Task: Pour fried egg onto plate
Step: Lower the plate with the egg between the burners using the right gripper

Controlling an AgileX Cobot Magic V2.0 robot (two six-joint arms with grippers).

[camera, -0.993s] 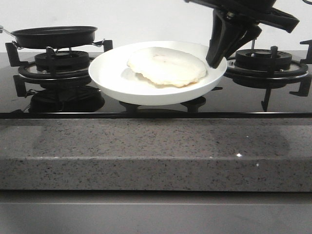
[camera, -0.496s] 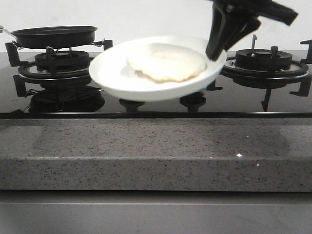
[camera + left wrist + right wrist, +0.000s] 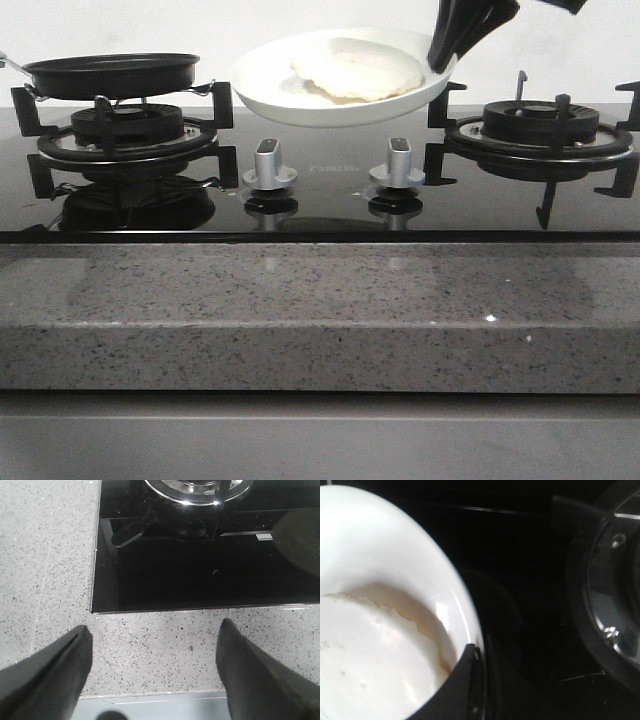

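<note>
The white plate's base (image 3: 340, 118) is above the black glass hob (image 3: 330, 190) in the front view, so my right gripper keeps holding the plate until it is lowered.
The white plate (image 3: 290, 90) is held in the air above the middle of the stove, tilted a little. The fried egg (image 3: 355, 72) lies in it, pale side up. My right gripper (image 3: 445, 50) is shut on the plate's right rim. In the right wrist view the plate (image 3: 385, 545) and the egg (image 3: 370, 650) fill the left half of the frame, with the gripper (image 3: 477, 655) clamped on the rim. My left gripper (image 3: 152, 645) is open and empty over the speckled counter, out of the front view. The black frying pan (image 3: 110, 72) sits on the left burner.
Two silver knobs (image 3: 268, 165) (image 3: 397, 165) stand on the black glass hob (image 3: 320, 205). The right burner grate (image 3: 540, 125) is bare. A grey speckled counter (image 3: 320, 310) runs along the front; its edge and the hob corner (image 3: 97, 607) show in the left wrist view.
My right gripper has lifted the plate with the egg upward and a little to the right, uncovering the two knobs. The pan has not moved.
</note>
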